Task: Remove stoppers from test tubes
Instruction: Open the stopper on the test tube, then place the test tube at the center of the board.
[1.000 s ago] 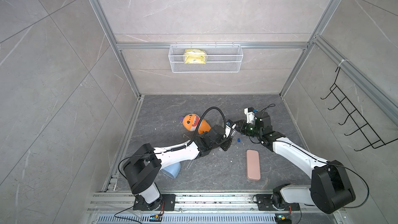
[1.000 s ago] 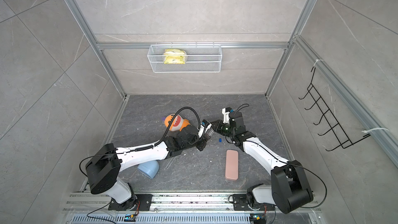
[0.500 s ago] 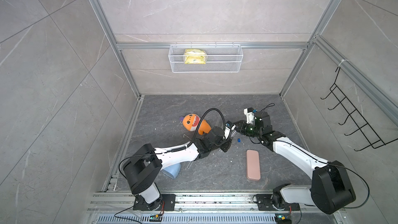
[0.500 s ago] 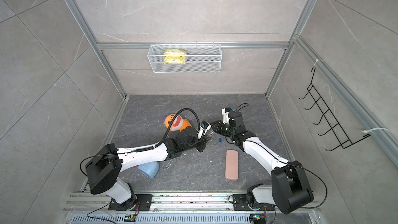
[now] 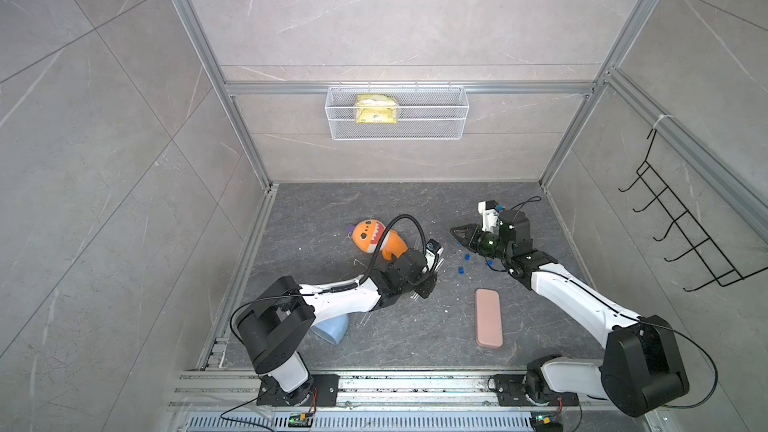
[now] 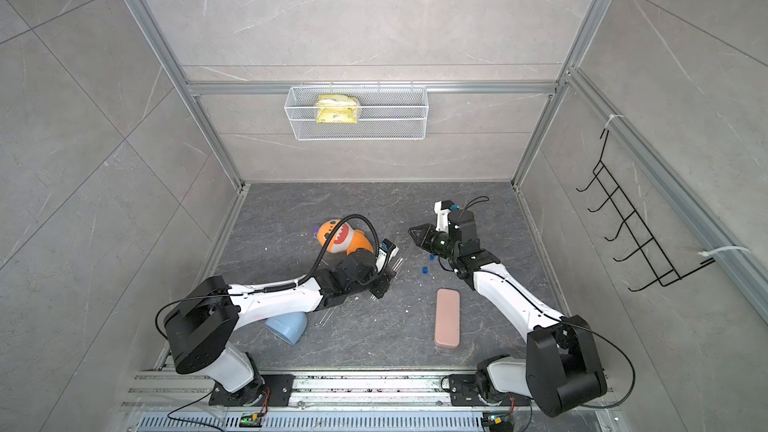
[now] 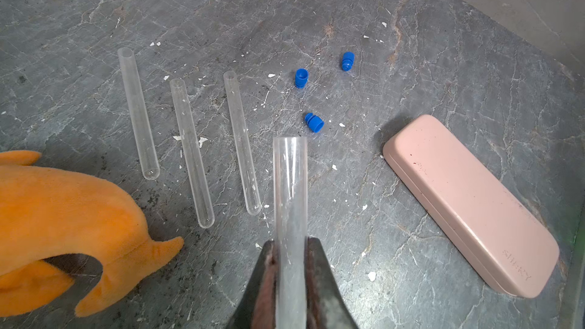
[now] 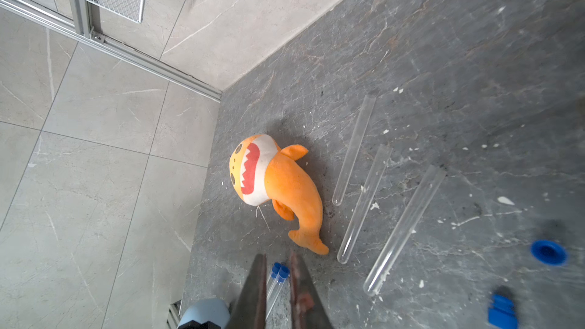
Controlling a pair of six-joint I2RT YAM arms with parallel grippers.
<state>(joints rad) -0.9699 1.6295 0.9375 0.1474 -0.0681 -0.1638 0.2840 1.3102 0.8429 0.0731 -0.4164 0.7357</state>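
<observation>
I should lower the test tube before my left gripper lets go of it, because the test tube's open end [image 7: 290, 144] sticks out from my fingers well above the table.
My left gripper [image 7: 289, 242] is shut on a clear, open-mouthed test tube [image 7: 289, 185] with no stopper in it, held low over the floor [image 5: 428, 286]. Three more open test tubes [image 7: 191, 153] lie side by side next to it. Three blue stoppers [image 7: 300, 78] lie loose on the floor beyond them. My right gripper [image 8: 276, 256] hovers near the stoppers [image 5: 454, 231], jaws drawn close with nothing seen between them. Two stoppered test tubes [image 8: 278, 275] lie further off by the blue cup.
A pink case [image 5: 489, 317] lies at the front right. An orange plush shark [image 5: 376, 238] sits beside the tubes, and a blue cup [image 5: 332, 328] lies under the left arm. A wire basket [image 5: 397, 112] hangs on the back wall. White crumbs dot the floor.
My left gripper with the tube has drifted slightly toward the front left, away from the right gripper. The right gripper has moved slightly toward the back right.
</observation>
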